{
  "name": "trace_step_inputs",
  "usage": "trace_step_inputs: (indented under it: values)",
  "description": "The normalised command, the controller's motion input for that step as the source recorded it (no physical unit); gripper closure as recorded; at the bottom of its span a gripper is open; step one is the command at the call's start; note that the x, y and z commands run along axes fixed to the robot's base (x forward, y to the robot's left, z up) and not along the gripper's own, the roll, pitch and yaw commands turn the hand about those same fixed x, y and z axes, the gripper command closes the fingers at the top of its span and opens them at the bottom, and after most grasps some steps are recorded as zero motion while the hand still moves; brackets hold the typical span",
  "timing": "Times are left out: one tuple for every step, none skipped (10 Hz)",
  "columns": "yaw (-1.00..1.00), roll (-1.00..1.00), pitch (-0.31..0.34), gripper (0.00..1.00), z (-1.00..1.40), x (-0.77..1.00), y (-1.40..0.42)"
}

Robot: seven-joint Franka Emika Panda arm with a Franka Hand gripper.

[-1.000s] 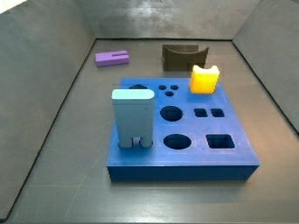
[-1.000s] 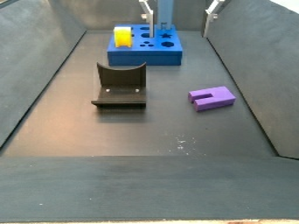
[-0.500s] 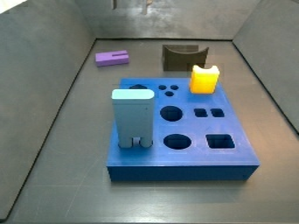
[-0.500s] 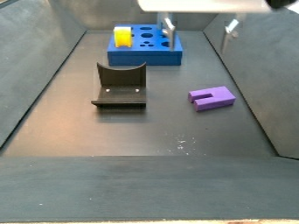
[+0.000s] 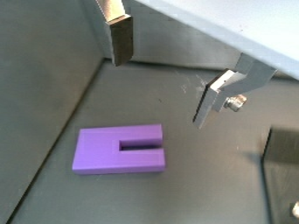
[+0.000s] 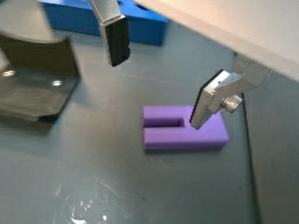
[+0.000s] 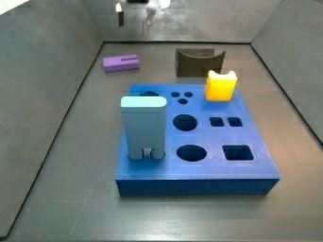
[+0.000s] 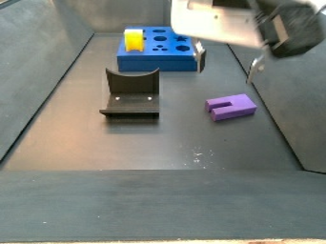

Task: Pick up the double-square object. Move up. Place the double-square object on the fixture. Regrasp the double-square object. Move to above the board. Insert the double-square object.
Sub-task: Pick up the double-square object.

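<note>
The double-square object needs to go into the fixture (image 7: 195, 61), so my gripper should next grab the object by its slotted end (image 7: 132, 61).
The double-square object (image 7: 123, 62) is a lavender block with a slot, lying flat on the floor near the back wall; it also shows as the double-square object (image 8: 231, 106). My gripper (image 7: 135, 13) hangs open above it, apart from it, with nothing between the fingers (image 6: 115, 44). In both wrist views the double-square object (image 5: 119, 149) lies below the gripper (image 5: 163, 79). The dark fixture (image 7: 195, 61) stands on the floor beside the blue board (image 7: 246, 168). In a wrist view the object (image 6: 184, 140) sits partly under one finger, near the fixture (image 6: 35, 74).
A tall light-blue block (image 7: 143, 126) and a yellow block (image 7: 222, 85) stand on the board. Grey sloping walls (image 7: 57, 95) close in the floor on all sides. The fixture (image 8: 132, 93) lies between the board (image 8: 159, 59) and the near floor.
The gripper has come down into view and moved over the double-square object. The blocks, fixture and board have not moved.
</note>
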Motion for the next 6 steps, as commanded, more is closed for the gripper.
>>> trace_step_inputs:
  values:
    - [-0.99, -0.07, -0.230, 0.00, -0.61, -0.09, -0.03]
    - [-0.99, -0.07, -0.234, 0.00, -0.61, -0.09, -0.04]
    - [-0.98, -0.07, -0.236, 0.00, -0.61, -0.10, -0.04]
    - [-0.98, -0.08, -0.234, 0.00, -0.59, -0.09, -0.04]
    - [-0.98, -0.08, -0.230, 0.00, -0.58, -0.09, -0.04]
    - [-0.95, -0.11, -0.214, 0.00, -0.52, -0.08, -0.05]
